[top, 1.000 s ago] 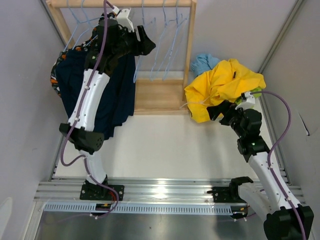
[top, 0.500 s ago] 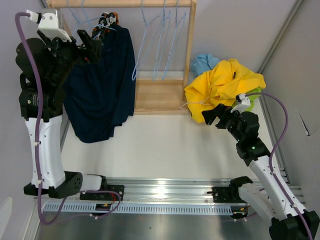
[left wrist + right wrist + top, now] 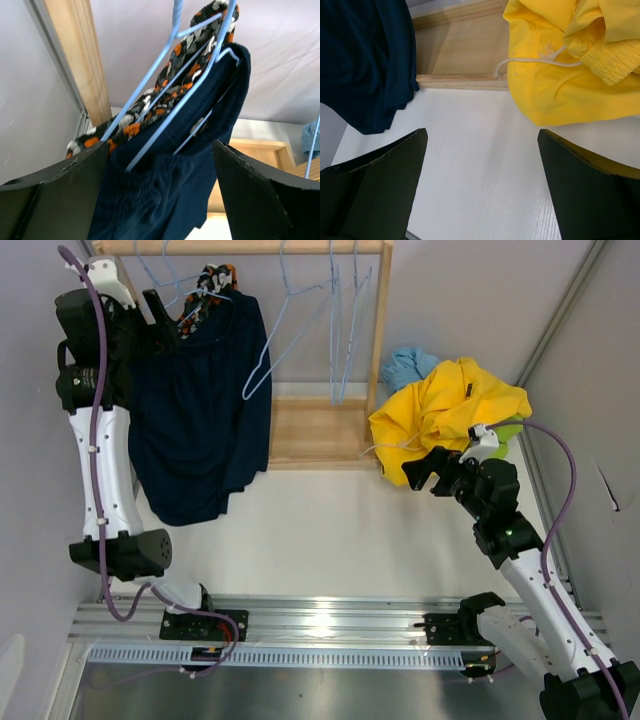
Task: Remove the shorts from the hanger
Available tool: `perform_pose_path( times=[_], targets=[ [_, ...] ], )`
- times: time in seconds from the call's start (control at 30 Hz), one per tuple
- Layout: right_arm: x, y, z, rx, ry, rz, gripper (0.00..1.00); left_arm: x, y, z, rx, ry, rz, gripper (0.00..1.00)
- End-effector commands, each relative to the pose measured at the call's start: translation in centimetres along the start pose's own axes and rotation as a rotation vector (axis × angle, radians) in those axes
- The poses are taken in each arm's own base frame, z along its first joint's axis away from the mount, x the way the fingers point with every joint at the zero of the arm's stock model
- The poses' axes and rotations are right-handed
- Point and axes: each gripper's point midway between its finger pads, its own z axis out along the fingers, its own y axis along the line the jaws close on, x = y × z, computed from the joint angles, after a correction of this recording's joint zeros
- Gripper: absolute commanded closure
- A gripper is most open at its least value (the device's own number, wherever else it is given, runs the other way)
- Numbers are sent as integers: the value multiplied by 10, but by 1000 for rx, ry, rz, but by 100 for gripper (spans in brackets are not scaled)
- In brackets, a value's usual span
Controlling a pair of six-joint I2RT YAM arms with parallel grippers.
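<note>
I'll next grab the light blue hanger's near side arm with my left gripper. The hanger's hook and the navy waistband [image 3: 165,170] stay free for removal.
The dark navy shorts [image 3: 200,410] hang from a light blue hanger on the wooden rack, with the camouflage shorts [image 3: 212,282] bunched on a hanger just behind them. My left gripper [image 3: 162,312] is open, high at the rack's left end. In the left wrist view [image 3: 160,145] the navy waistband [image 3: 165,170] and the camouflage shorts [image 3: 170,75] lie just ahead between its jaws, not gripped. The yellow shorts [image 3: 445,405], light blue shorts [image 3: 405,365] and lime green shorts [image 3: 512,430] lie heaped at the right. My right gripper [image 3: 422,470] is open and empty over the table [image 3: 482,131], just below the yellow shorts [image 3: 570,75].
Several empty blue hangers [image 3: 340,330] hang on the rail, one swung out at an angle [image 3: 262,365]. The rack's wooden base [image 3: 315,430] sits on the white table [image 3: 330,530], toward its back. Grey walls close in on both sides.
My left arm has swung from in front of the navy shorts out to the rack's upper left. The navy shorts now hang free. My right gripper has shifted slightly left.
</note>
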Motion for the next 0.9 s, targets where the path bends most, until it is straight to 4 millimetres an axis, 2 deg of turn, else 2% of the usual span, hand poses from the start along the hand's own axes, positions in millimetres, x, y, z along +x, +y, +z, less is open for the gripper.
perform_pose_path(
  times=[0.0,0.13,0.53,0.63,0.73,0.8,0.83,0.87],
  targets=[
    [-4,3,-3,-14,-21,-26,1,-38,-11,-12,52,-98,-9,9],
    [6,0,1,-16,-8,-14,1,-34,-10,-4,53,-83,-12,9],
    [13,-8,10,4,3,-18,1,0,-16,30,119,14,-47,13],
    [17,-10,12,4,6,-11,1,4,-16,36,123,23,-53,14],
    [19,-10,14,1,11,-12,1,-1,-17,38,130,14,-55,17],
    [18,-11,14,5,9,-15,0,1,-19,42,140,20,-58,28],
    [19,-11,14,6,10,-15,1,0,-20,42,150,18,-64,38],
    [19,-11,14,7,12,-16,1,1,-21,43,155,22,-69,55]
  ],
)
